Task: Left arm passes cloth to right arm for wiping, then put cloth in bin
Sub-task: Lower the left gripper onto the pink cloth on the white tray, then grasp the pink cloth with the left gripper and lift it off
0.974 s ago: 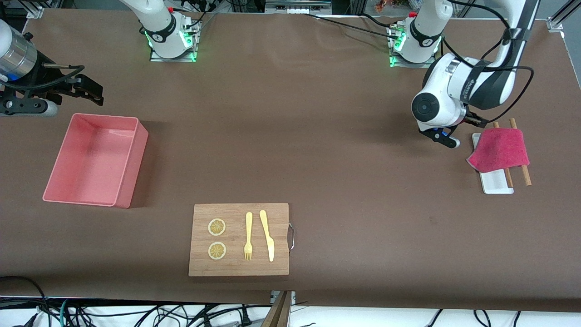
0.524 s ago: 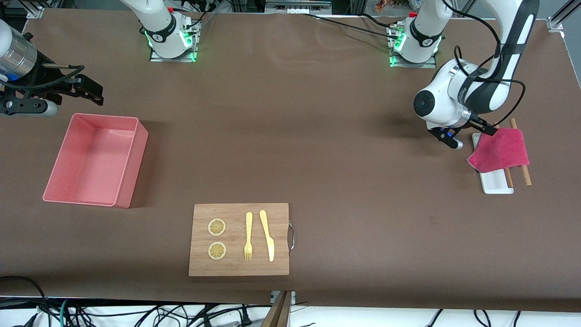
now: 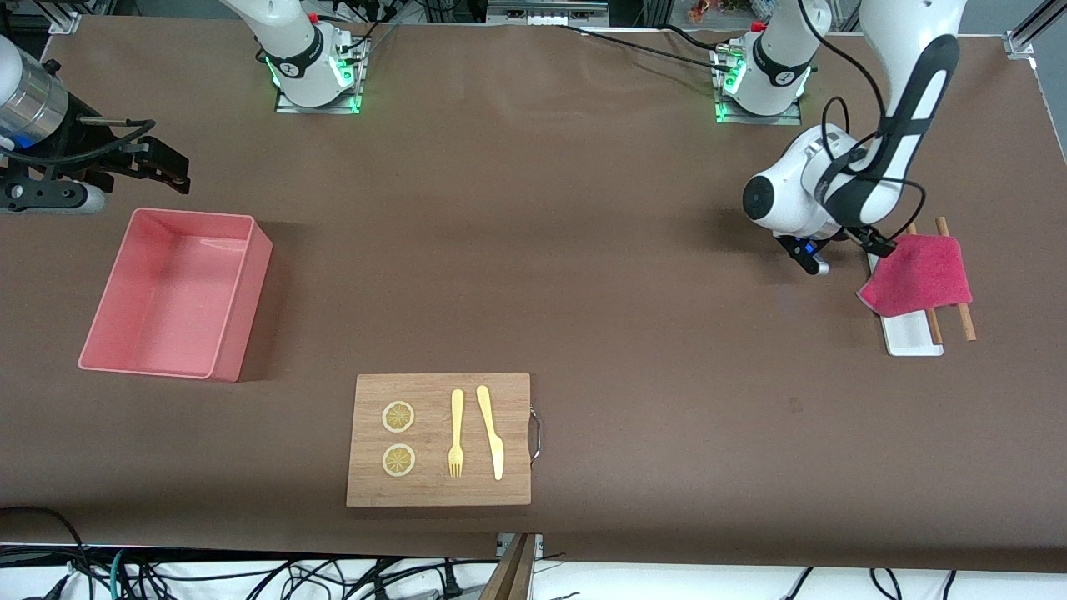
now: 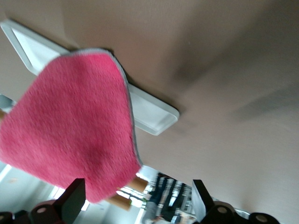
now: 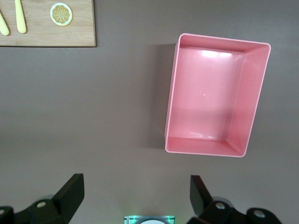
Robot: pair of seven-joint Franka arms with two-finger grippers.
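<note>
The magenta cloth (image 4: pixel 70 126) needs to be passed along for wiping, so my left gripper should grab it by its corner (image 4: pixel 105 189) next.
The magenta cloth (image 3: pixel 917 273) lies draped over a white tray (image 3: pixel 913 340) and two wooden bars of a rack (image 3: pixel 965 321) at the left arm's end of the table. My left gripper (image 3: pixel 844 252) is open and low beside the cloth. One of its fingers (image 3: pixel 881 243) is at the cloth's corner. In the left wrist view the cloth (image 4: pixel 70 135) covers part of the tray (image 4: pixel 152 112), and its corner reaches between the open fingers of the left gripper (image 4: pixel 137 205). The pink bin (image 3: pixel 242 308) stands empty at the right arm's end. My right gripper (image 3: pixel 165 165) waits open above the table beside the bin (image 5: pixel 172 93).
A wooden cutting board (image 3: pixel 439 492) lies near the front camera, mid-table. It holds two lemon slices (image 3: pixel 398 417), a yellow fork (image 3: pixel 456 433) and a yellow knife (image 3: pixel 492 432). Its corner shows in the right wrist view (image 5: pixel 70 39). The arm bases stand along the table's edge farthest from the camera.
My left arm's wrist has turned and shifted slightly toward the table's middle, leaving one finger at the cloth's corner. The cloth and the right arm have not moved.
</note>
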